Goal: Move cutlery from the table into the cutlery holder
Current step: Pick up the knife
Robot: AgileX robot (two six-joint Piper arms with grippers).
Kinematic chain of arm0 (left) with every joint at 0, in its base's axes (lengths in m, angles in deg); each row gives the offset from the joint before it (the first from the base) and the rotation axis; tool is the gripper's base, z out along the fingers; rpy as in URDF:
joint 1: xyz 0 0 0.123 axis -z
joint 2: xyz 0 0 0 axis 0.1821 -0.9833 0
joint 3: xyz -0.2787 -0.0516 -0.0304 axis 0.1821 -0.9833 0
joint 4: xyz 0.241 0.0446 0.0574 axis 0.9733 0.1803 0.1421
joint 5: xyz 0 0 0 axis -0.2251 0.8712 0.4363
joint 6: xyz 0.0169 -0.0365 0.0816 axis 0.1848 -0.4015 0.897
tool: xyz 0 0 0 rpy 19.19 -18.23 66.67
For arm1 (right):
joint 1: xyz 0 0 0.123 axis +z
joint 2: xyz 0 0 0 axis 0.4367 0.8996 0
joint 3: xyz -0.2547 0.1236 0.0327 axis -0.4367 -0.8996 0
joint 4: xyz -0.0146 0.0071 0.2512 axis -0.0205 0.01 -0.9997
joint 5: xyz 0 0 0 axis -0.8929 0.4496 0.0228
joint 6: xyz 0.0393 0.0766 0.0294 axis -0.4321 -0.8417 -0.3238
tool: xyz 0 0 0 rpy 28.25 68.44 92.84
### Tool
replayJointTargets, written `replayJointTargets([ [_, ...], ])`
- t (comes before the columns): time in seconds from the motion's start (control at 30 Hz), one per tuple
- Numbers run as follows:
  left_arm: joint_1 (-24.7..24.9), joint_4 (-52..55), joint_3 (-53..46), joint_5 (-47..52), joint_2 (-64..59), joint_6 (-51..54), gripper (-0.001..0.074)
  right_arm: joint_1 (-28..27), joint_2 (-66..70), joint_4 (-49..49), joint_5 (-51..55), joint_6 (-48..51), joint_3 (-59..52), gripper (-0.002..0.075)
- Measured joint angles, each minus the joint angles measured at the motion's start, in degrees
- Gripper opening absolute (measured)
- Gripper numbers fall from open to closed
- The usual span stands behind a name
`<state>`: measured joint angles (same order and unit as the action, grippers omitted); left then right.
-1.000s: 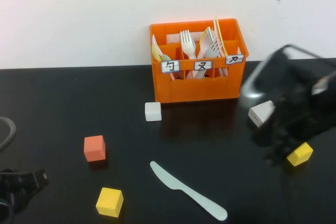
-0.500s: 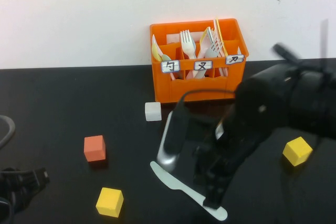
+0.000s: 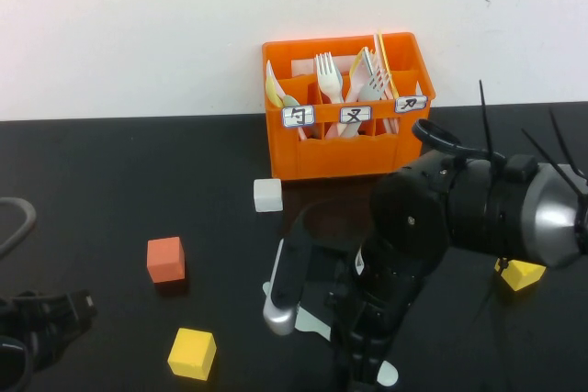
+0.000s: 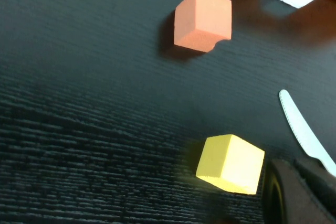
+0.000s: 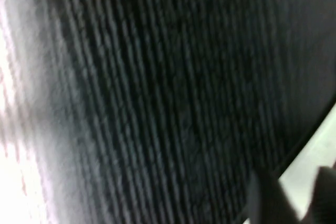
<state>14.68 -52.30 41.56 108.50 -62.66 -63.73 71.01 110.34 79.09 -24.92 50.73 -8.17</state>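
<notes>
My right gripper grabs the knife by its narrow handle just behind the blade next, since the blade lies bare on the tabletop.
The pale mint-green knife (image 3: 314, 324) lies on the black table (image 3: 138, 181) near the front, mostly hidden under my right arm; only a bit of the blade and the rounded handle end show. My right gripper (image 3: 363, 366) points down onto it. In the right wrist view the knife (image 5: 310, 163) shows as a pale strip at the lower right, beneath the two dark fingers of the right gripper (image 5: 294, 198), which is open. The orange cutlery holder (image 3: 344, 158) stands at the back with white forks inside. My left gripper (image 3: 55, 311) rests shut at the front left. The left wrist view shows the knife blade (image 4: 302, 132).
An orange cube (image 3: 165, 259) and a yellow cube (image 3: 192, 353) sit left of the knife. A white cube (image 3: 267, 195) lies in front of the holder's left corner. Another yellow cube (image 3: 521, 274) shows behind my right arm.
My right arm has swept from the right side of the table to the knife and come down over it, hiding most of it. The knife has not moved, and the left arm has shifted slightly to the right.
</notes>
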Motion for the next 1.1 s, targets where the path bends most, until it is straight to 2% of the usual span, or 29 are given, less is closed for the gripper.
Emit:
replayJointTargets([
  [0.1,0.00,-1.30,0.00,0.00,-0.22,1.06,-0.0001,0.00,0.08,0.11,-1.75,0.00,0.00,0.0307],
  [0.17,0.00,-1.78,0.00,0.00,-0.27,1.81,-0.0001,0.00,0.39,0.20,-3.17,0.00,0.10,0.0357],
  [0.27,0.00,-2.04,0.00,0.00,-0.27,2.30,-0.0001,0.00,1.56,0.33,-4.52,-0.58,0.10,0.0391],
  [1.0,0.00,-4.01,0.09,0.00,-0.49,4.54,-0.0001,0.00,5.28,4.25,-6.26,-5.68,2.00,0.0405],
  [1.1,0.00,-4.50,0.09,0.00,-0.49,5.02,-0.0001,0.00,5.28,4.34,-6.26,-5.81,2.00,0.0386],
])
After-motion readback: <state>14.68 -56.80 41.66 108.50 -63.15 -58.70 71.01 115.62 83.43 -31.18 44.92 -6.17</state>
